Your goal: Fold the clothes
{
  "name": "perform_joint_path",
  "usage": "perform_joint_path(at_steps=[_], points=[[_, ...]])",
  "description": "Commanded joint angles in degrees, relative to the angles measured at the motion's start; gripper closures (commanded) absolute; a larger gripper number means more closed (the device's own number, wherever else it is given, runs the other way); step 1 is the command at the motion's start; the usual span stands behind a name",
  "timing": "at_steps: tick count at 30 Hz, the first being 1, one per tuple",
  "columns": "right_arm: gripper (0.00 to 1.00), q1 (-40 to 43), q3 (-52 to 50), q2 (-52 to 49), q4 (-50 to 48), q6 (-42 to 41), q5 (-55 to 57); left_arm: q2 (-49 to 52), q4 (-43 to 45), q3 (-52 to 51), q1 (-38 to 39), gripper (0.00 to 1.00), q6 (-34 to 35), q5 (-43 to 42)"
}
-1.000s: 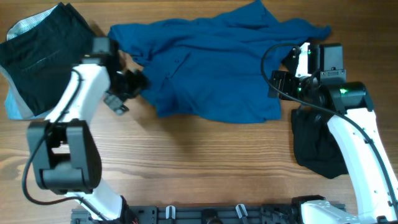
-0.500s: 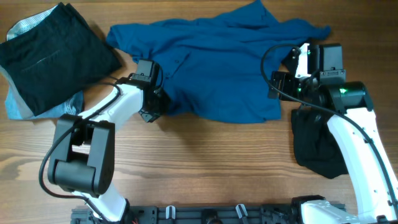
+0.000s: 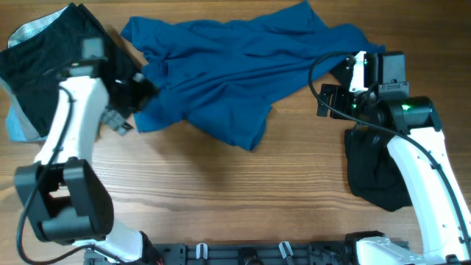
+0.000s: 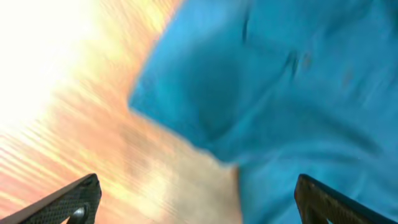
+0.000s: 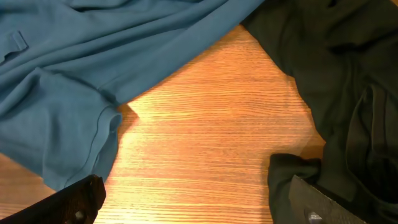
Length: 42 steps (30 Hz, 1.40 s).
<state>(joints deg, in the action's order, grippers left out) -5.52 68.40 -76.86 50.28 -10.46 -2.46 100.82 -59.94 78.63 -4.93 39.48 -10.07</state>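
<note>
My left gripper is to grip the blue shirt's edge facing my base, a little left of its middle, next. The shirt's right end stays free to spread for folding.
A blue shirt [image 3: 235,66] lies crumpled across the far half of the table, with a flap hanging toward the middle. My left gripper [image 3: 140,92] is at the shirt's left edge. In the blurred left wrist view its jaws [image 4: 199,196] are wide open over bare wood, with the shirt [image 4: 298,81] just ahead. My right gripper [image 3: 342,81] is by the shirt's right end. Its jaws [image 5: 199,199] are open and empty over wood, with the shirt [image 5: 68,93] to their left and a black garment [image 5: 348,93] to their right.
Folded black trousers [image 3: 55,62] lie at the far left on a pale blue garment [image 3: 16,125]. A black garment [image 3: 375,173] lies on the right under the right arm. The table's front edge carries a black rail [image 3: 243,254].
My left arm swung left and the shirt's lower right part was dragged left and bunched, baring wood near the right gripper. The right arm has not moved.
</note>
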Motion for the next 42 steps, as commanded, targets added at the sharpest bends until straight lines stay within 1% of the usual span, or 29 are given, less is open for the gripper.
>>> perform_joint_path(at_steps=[1,4,8,9,10,11,13,15,16,17,18,19,20,21,22,23,24,25,26,28,30,31,34,36,37,39,40,41,42], points=[[0.00,0.0,0.5,-0.6,-0.1,-0.6,1.2,0.4,1.8,-6.1,8.3,0.00,-0.3,-2.4],[0.01,0.0,0.5,-0.6,0.0,-0.6,1.2,0.5,11.1,-13.2,16.9,0.00,5.2,-2.6],[0.00,0.0,0.5,-0.6,0.0,-0.7,1.2,0.8,22.6,-19.2,23.5,0.04,13.4,-3.0],[0.00,0.0,0.5,-0.6,0.1,-0.7,1.2,2.2,24.1,-19.6,25.5,0.03,14.9,-2.8],[0.00,0.0,0.5,-0.6,0.1,-0.7,1.2,3.3,25.4,-19.6,26.3,0.00,15.0,-2.8],[0.00,0.0,0.5,-0.6,0.1,-0.7,1.2,4.6,27.0,-19.6,26.8,0.00,15.1,-2.8],[0.00,0.0,0.5,-0.6,0.2,-0.7,1.2,7.9,33.4,-19.6,27.6,0.00,15.1,-3.0],[0.00,0.0,0.5,-0.6,0.3,-0.7,1.2,10.1,36.9,-19.6,27.6,0.04,15.2,-3.0],[0.00,0.0,0.5,-0.6,0.4,-0.6,1.2,10.3,37.7,-19.6,27.4,0.09,15.5,-3.0],[0.00,0.0,0.5,-0.6,0.4,-0.6,1.2,10.3,39.0,-19.6,26.9,0.20,15.4,-2.6],[0.00,0.0,0.5,-0.6,0.4,-0.7,1.2,10.3,40.1,-19.6,26.4,0.26,15.4,-1.8],[0.00,0.0,0.5,-0.6,0.4,-0.6,1.2,10.3,40.9,-19.6,25.7,0.29,15.4,-1.2],[0.00,0.0,0.5,-0.6,0.4,-0.6,1.2,10.3,41.4,-19.6,24.9,0.39,15.4,-1.0],[0.00,0.0,0.5,-0.6,0.4,-0.6,1.2,10.3,41.5,-19.6,24.2,0.54,15.4,-1.0],[0.00,0.0,0.5,-0.6,0.4,-0.7,1.2,10.3,41.2,-19.6,23.7,0.62,15.4,-1.0],[0.00,0.0,0.5,-0.6,0.4,-0.6,1.2,10.3,40.8,-19.6,23.1,0.72,15.4,-1.0],[0.00,0.0,0.5,-0.6,0.4,-0.7,1.2,10.3,40.9,-19.6,23.0,0.78,15.0,-1.0],[0.00,0.0,0.5,-0.6,0.4,-0.7,1.2,10.3,40.9,-19.6,23.0,0.86,15.0,-0.9],[0.00,0.0,0.5,-0.6,0.4,-0.7,1.2,10.3,40.9,-19.6,23.0,0.88,15.0,-1.0],[0.00,0.0,0.5,-0.6,0.4,-0.7,1.2,10.3,40.9,-19.6,23.0,0.96,14.8,-1.0],[0.00,0.0,0.5,-0.6,0.6,-0.6,1.2,10.0,40.2,-19.6,23.0,0.96,13.3,-1.0],[0.00,0.0,0.5,-0.6,0.9,-0.7,1.2,7.7,35.5,-19.6,22.6,0.96,9.6,-1.0],[0.00,0.0,0.5,-0.6,1.5,-2.2,1.2,0.5,22.0,-19.6,20.3,0.96,3.2,-1.0],[0.00,0.0,0.5,-1.3,1.4,-3.2,1.2,-8.0,7.8,-19.6,15.8,0.96,-3.6,0.8],[0.00,0.0,0.5,-2.2,1.2,-3.2,1.3,-12.4,2.4,-19.6,12.1,0.96,-4.9,3.9],[0.00,0.0,0.5,-5.9,0.4,-3.3,2.3,-17.8,-1.3,-19.6,5.3,0.96,-6.8,6.8],[0.04,0.0,0.5,-7.9,-0.1,-3.5,2.7,-19.9,-1.7,-19.6,0.9,0.96,-7.4,6.7],[0.11,0.0,0.5,-9.9,-0.7,-3.5,2.7,-20.6,-1.9,-19.6,-1.9,0.96,-7.5,6.8],[0.32,0.0,0.5,-12.2,-1.7,-3.5,2.7,-20.7,-2.0,-19.6,-4.4,0.96,-7.7,6.8]])
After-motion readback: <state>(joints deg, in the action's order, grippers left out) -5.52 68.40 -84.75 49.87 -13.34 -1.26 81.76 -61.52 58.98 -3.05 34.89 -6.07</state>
